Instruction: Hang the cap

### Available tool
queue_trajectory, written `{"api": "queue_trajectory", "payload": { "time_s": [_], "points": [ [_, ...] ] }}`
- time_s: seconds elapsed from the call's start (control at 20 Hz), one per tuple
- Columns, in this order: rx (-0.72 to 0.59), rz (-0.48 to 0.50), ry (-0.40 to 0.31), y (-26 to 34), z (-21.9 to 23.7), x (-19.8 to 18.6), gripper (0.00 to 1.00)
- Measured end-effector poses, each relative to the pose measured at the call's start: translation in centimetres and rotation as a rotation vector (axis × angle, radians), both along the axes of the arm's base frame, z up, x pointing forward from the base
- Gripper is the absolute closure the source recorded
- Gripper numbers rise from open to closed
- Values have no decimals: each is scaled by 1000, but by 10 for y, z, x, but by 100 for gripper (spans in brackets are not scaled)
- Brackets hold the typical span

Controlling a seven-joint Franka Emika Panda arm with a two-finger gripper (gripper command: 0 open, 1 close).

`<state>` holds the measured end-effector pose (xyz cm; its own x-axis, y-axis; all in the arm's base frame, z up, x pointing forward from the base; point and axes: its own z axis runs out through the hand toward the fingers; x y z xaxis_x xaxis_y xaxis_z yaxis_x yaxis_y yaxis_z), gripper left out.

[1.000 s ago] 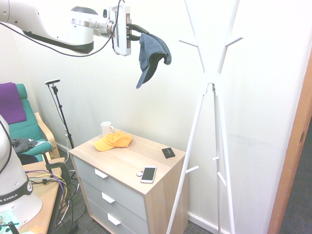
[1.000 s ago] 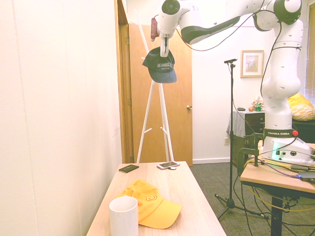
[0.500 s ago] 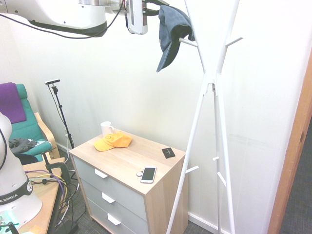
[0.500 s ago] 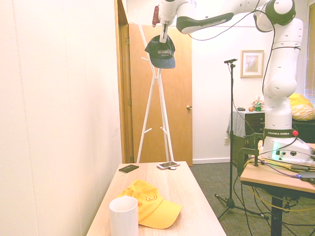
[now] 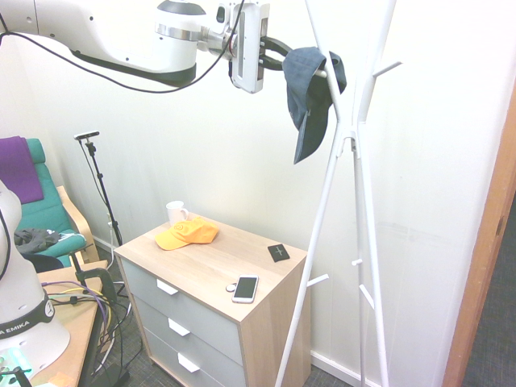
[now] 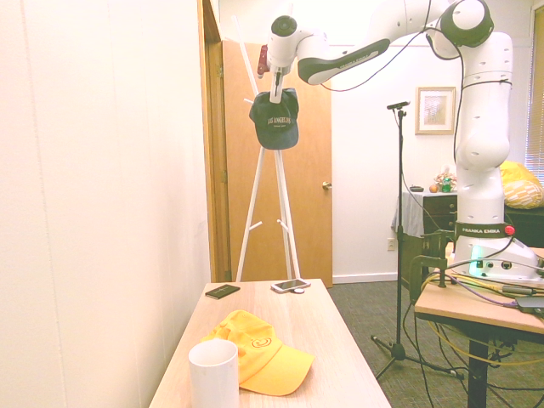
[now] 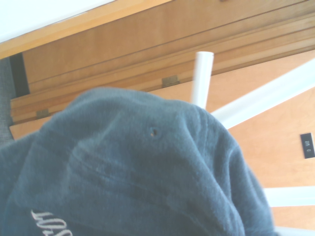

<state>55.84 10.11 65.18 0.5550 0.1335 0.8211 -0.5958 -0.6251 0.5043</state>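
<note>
My gripper should open now, because the cap's top (image 6: pixel 289 106) is over the upper pegs of the white coat stand and the cap would hang there.
The dark slate-blue cap (image 5: pixel 310 89) hangs brim down against an upper peg of the white coat stand (image 5: pixel 356 169). Its crown lies over that peg. My gripper (image 5: pixel 284 53) is shut on the cap's crown above the lettering, just left of the stand's crossing poles. From the other side, the cap (image 6: pixel 274 119) dangles below the gripper (image 6: pixel 277 83) in front of the stand (image 6: pixel 263 183), its pale lettering facing the camera. In the wrist view the cap (image 7: pixel 128 172) fills the lower part of the frame, and the white peg tip (image 7: pixel 202 73) sticks up just past it.
A wooden dresser (image 5: pixel 266 278) below holds an orange-yellow cap (image 5: pixel 187 233), a white mug (image 5: pixel 176 212), a phone (image 5: pixel 245 288) and a small black square (image 5: pixel 279 252). A green armchair (image 5: pixel 44 211) stands left. A wooden door (image 6: pixel 308 170) is behind the stand.
The arm has carried the cap rightward to the coat stand, up and then down a little. The cap's crown now lies over the upper peg. The grip stays the same.
</note>
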Motion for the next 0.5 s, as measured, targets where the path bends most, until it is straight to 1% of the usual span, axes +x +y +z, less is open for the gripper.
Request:
{"api": "queue_trajectory", "payload": {
  "time_s": [0.5],
  "points": [
    [5, 5, 2, 4, 0, -1, 0]
  ]
}}
